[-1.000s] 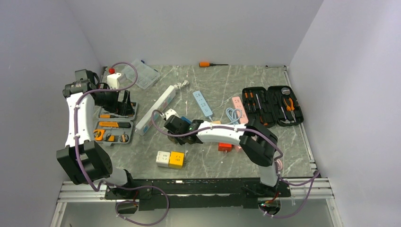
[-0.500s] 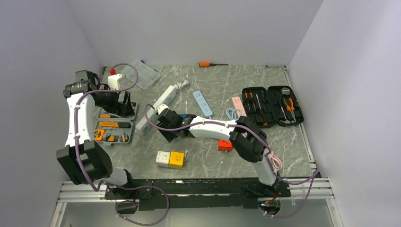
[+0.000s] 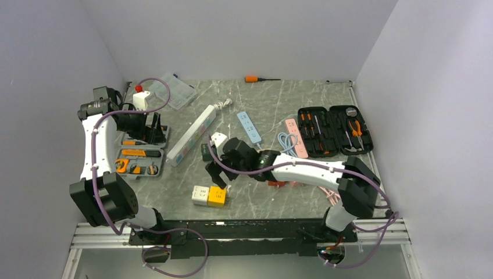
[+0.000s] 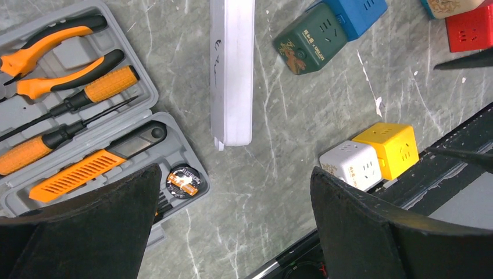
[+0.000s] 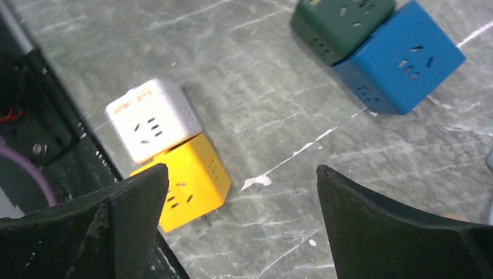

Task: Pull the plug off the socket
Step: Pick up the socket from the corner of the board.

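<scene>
The yellow cube socket (image 3: 217, 196) (image 5: 188, 182) needs to be grabbed by opposite sides with my right gripper, and the joined white cube is left for my left gripper to pull off.
The long white socket strip (image 3: 192, 135) lies slantwise on the table left of centre, and its bare end shows in the left wrist view (image 4: 232, 70). A small white plug (image 3: 218, 139) lies at the far end of the strip, attached to it. My right gripper (image 3: 219, 172) hovers open with nothing between its fingers (image 5: 238, 174), over bare table beside a yellow cube socket (image 5: 186, 186). My left gripper (image 4: 235, 174) is open and empty, raised over the grey tool case (image 3: 142, 154) at the left.
White and yellow cube sockets (image 3: 209, 196) sit joined near the front edge. Green (image 5: 343, 23) and blue (image 5: 401, 58) cubes lie under the right arm. A blue strip (image 3: 249, 127), a pink strip (image 3: 295, 135), a black tool kit (image 3: 334, 129) and a red cube (image 3: 278, 183) lie to the right.
My right gripper has opened and drawn back toward the front. The white strip lies still. The left arm has not moved.
</scene>
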### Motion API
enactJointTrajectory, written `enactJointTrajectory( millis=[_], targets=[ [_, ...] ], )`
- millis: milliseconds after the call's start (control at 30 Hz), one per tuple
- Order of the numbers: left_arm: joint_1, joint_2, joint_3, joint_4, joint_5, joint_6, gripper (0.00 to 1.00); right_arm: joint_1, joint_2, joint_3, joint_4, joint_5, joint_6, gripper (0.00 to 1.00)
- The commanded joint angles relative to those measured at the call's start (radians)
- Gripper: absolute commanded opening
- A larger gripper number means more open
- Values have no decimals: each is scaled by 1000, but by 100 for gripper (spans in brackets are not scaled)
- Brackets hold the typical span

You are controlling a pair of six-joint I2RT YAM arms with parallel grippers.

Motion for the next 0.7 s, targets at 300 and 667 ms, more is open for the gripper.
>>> enactJointTrajectory(
  millis=[300,667],
  targets=[
    [-22,-14,75,-88,82,60,99,152,-50,-168,245,-73,-278,100],
    [-31,-9,84,-63,55,32,99,131,103,-83,191,-156,-367,100]
  ],
)
